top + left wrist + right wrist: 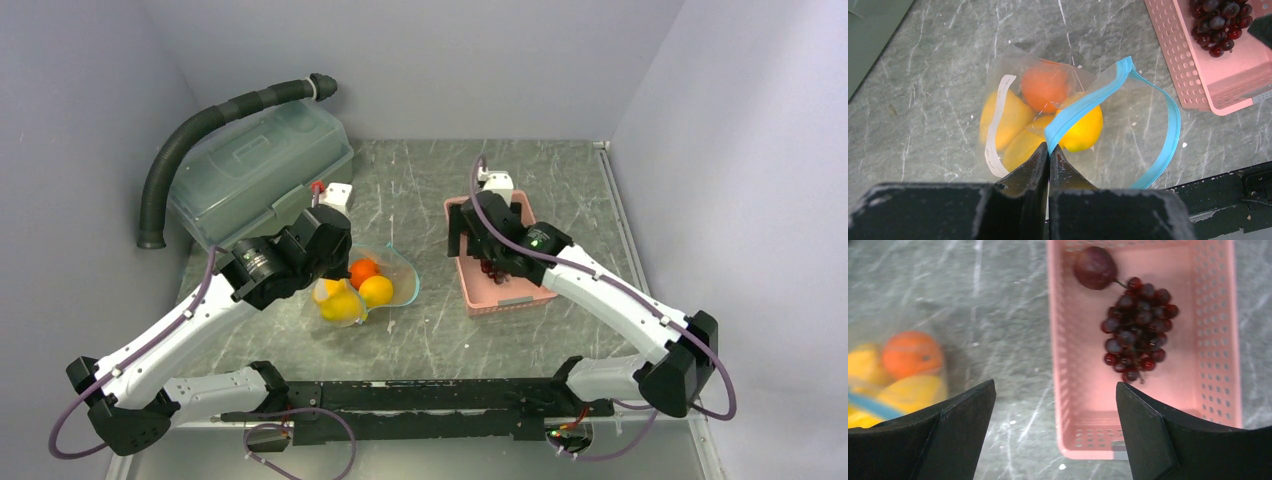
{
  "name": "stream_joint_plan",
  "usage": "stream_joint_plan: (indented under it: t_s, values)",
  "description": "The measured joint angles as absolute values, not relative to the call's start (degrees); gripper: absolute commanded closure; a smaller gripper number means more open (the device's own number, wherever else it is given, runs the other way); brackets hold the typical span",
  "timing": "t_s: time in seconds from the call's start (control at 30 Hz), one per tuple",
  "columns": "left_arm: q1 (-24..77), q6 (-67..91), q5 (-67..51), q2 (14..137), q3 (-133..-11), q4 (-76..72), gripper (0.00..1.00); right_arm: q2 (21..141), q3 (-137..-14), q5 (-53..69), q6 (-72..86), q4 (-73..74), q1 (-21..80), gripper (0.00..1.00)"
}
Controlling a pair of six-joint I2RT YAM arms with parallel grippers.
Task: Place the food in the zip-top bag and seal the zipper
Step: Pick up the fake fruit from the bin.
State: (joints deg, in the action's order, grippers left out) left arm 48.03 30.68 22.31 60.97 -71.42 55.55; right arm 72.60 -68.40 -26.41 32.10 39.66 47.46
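My right gripper grabs the grape bunch by its exposed top (491,268) (1139,324) next. This lets the grapes lead into the zip-top bag's opening.
The clear zip-top bag (398,283) lies on the table, its mouth open in a loop. It holds the orange (1044,87) and the yellow fruits. My left gripper (1049,147) is shut on the teal zipper (1088,102) at its near end. The grape bunch (1138,327) and the small reddish-purple fruit (1094,267) lie in the pink basket (1068,365). My right gripper (1055,390) is open and empty, hovering over the basket's left side, towards the back, with the bag to its left.
A large green-grey lidded box (260,170) stands at the back left with a dark hose (190,140) arching over it. Small white pieces of my wrists show by the box (338,193) and behind the basket (497,183). Grey walls close in three sides.
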Motion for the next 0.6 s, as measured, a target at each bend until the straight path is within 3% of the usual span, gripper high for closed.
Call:
stream_joint_plan:
  t_s: [0.6]
  values:
    - [48.0, 30.7, 22.3, 61.0, -71.4, 55.5, 0.91, 82.5, -65.1, -22.0, 32.1, 37.4, 29.9, 0.01]
